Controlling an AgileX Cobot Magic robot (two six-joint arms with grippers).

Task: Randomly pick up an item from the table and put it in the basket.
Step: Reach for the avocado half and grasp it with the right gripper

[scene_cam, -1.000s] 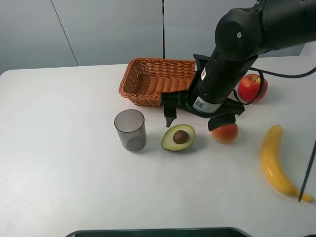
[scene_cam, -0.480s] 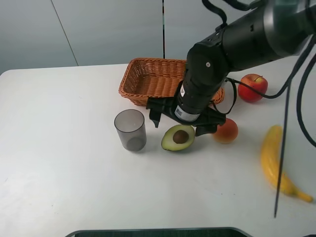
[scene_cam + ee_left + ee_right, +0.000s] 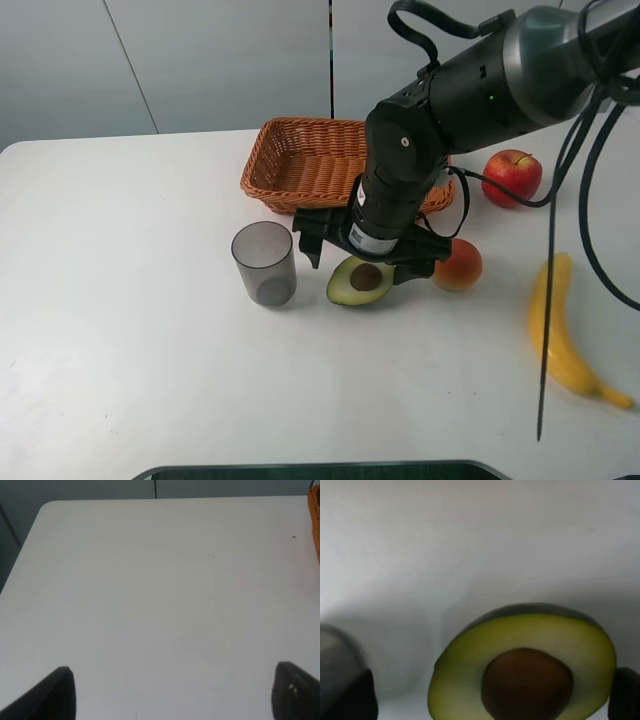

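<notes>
The halved avocado [image 3: 360, 282] needs to go in the basket [image 3: 300, 160]. My right gripper next needs to grab it by its rounded skin edges around the pit.
The halved avocado [image 3: 360, 282] lies cut side up on the white table [image 3: 150, 350], between the grey cup and the orange-red fruit. My right gripper [image 3: 363, 265] is open and low over it, one finger on each side. In the right wrist view the avocado [image 3: 520, 660] fills the space between the two dark fingertips [image 3: 624, 695], and no contact shows. The wicker basket [image 3: 300, 160] stands just behind the arm. My left gripper [image 3: 175, 697] is open and empty over bare table [image 3: 150, 605]. It does not show in the exterior high view.
A grey translucent cup [image 3: 264, 263] stands left of the avocado. A round orange-red fruit [image 3: 462, 265] sits close on its right. A red apple [image 3: 511, 177] and a banana [image 3: 565, 335] lie further right. A corner of the basket [image 3: 316, 520] shows in the left wrist view.
My right arm has swung left and down, from above the orange-red fruit to over the avocado. Its open fingers now stand on both sides of the avocado.
</notes>
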